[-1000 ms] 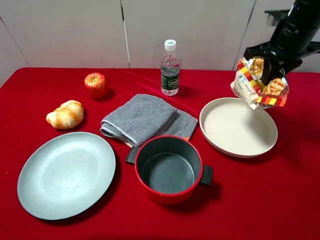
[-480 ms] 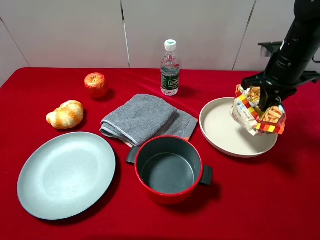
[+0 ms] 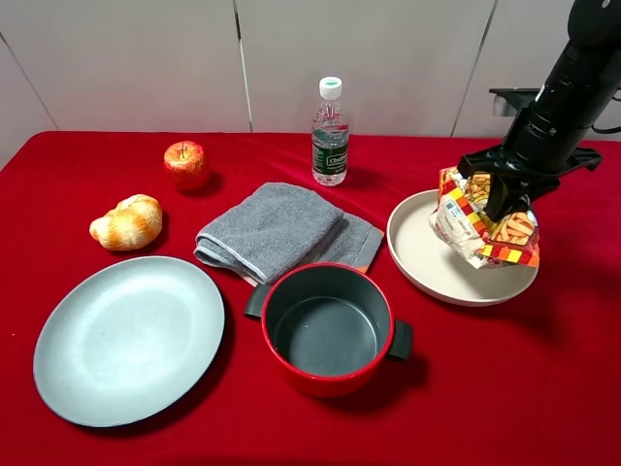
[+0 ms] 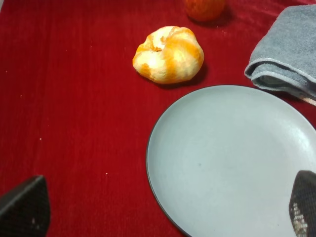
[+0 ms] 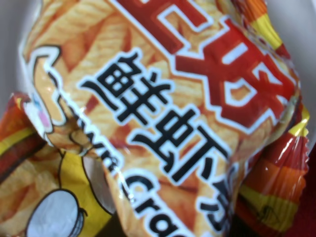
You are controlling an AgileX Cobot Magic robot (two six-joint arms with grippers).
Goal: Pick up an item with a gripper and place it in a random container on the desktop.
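The snack bag's lower edge (image 3: 500, 260) is hanging low inside the rim of the cream-white dish (image 3: 427, 262), so the bag would rest there. My right gripper should open now.
The snack bag (image 3: 483, 225), crinkly foil in orange, yellow and red, hangs from my right gripper (image 3: 505, 199), which is shut on its upper part. The bag sits low over the right half of the cream-white dish (image 3: 427, 262); I cannot tell whether it touches the dish. In the right wrist view the bag (image 5: 163, 118) fills the frame and hides the fingers. My left gripper (image 4: 164, 207) is open and empty, its fingertips (image 4: 24, 207) wide apart above the near edge of the grey-blue plate (image 4: 232, 163).
A grey-blue plate (image 3: 128, 338) lies front left and a red pot (image 3: 330, 328) with a grey inside at front centre. A grey towel (image 3: 277, 231), water bottle (image 3: 330, 133), apple (image 3: 185, 163) and bread roll (image 3: 127, 221) lie behind them.
My right gripper has come down and slightly left with the snack bag, from above the dish's far right rim to low over the dish. Nothing else moved.
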